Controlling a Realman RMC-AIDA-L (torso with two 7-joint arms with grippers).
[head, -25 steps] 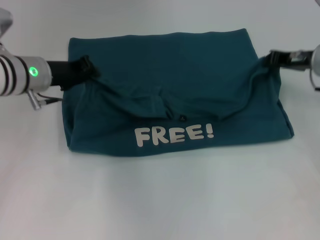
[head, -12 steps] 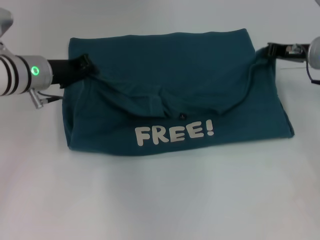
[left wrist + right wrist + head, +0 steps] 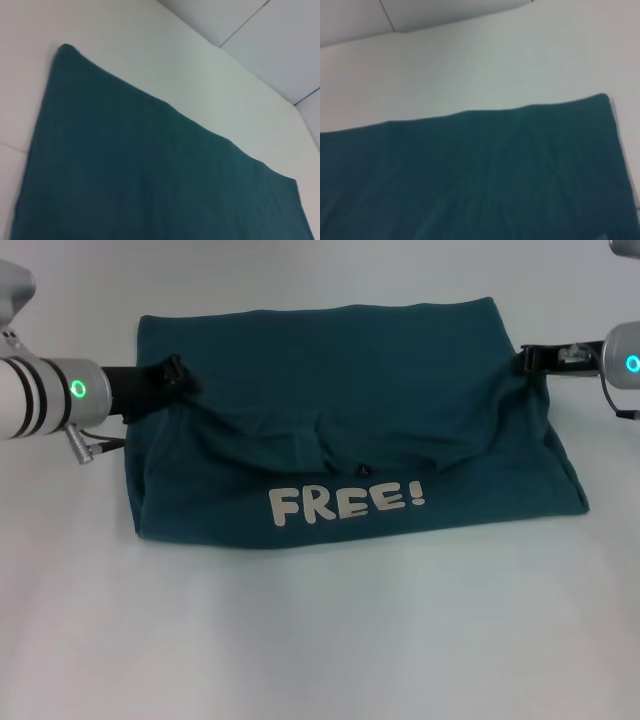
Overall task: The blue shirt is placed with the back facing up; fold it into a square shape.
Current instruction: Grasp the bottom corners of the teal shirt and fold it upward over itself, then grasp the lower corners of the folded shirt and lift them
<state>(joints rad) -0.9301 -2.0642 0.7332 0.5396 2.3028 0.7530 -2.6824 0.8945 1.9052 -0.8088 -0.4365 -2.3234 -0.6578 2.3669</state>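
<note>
I should let go of the blue shirt with my left gripper now, because the sagging edge [image 3: 255, 427] of the blue shirt rests low across the shirt's flat far part [image 3: 320, 360].
The blue shirt [image 3: 340, 350] lies across the white table, dark teal, with a white "FREE!" print [image 3: 348, 503] on its turned-over near part. My left gripper [image 3: 172, 375] is at the shirt's left side, shut on a fold of the fabric. My right gripper [image 3: 528, 358] is at the right side, shut on the other end of that fold. The held edge sags between them in a shallow curve above the print. Flat teal cloth of the shirt [image 3: 150, 165] fills the left wrist view, and the right wrist view shows the shirt [image 3: 470, 170] the same way; neither shows fingers.
The white table [image 3: 320, 640] extends well in front of the shirt and on both sides. Its far edge meets a pale wall [image 3: 280, 45] with panel seams behind the shirt.
Both grippers have carried the held fold a little inward. The right gripper moved more, and the sagging edge has drawn flatter. The print shifted slightly away.
</note>
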